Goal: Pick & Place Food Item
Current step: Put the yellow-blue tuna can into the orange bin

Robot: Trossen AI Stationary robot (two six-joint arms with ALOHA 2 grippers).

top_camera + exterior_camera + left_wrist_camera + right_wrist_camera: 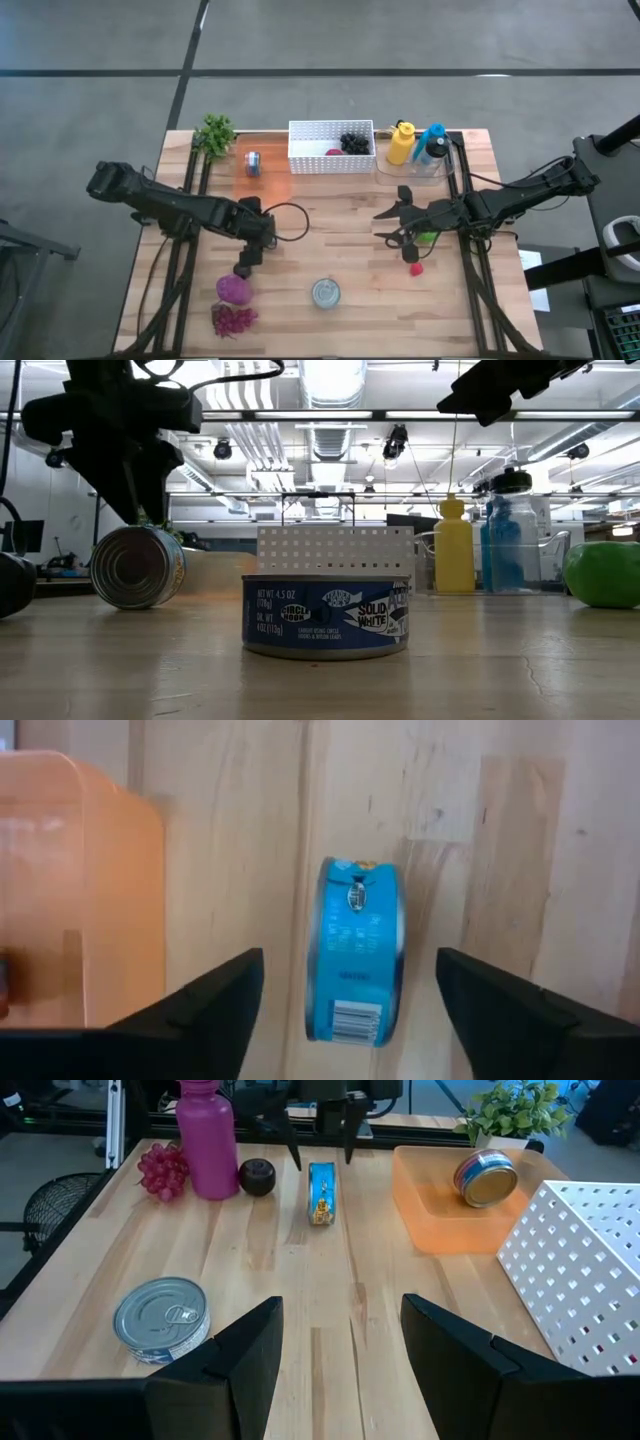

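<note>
The left gripper needs to put the blue tin [355,965] in the orange tray, so next it needs to grab the tin by its two flat round sides.
A flat blue tin [355,965] stands on its curved wall on the wooden table, its round faces upright; the right wrist view also shows this tin [321,1193]. My left gripper [348,955] hangs over it, pointing steeply down, open, one finger on either side with a gap to each. In the high view the left gripper [245,262] hides the tin. My right gripper [392,226] waits open and holding nothing over the table's right half.
A second tin [326,293] lies flat near the front edge. A pink bottle [205,1140], a dark plum [257,1177] and grapes [163,1168] stand beside the left gripper. An orange tray [268,175] holds a can [253,163]. A white basket [332,147] and bottles [401,143] line the far edge.
</note>
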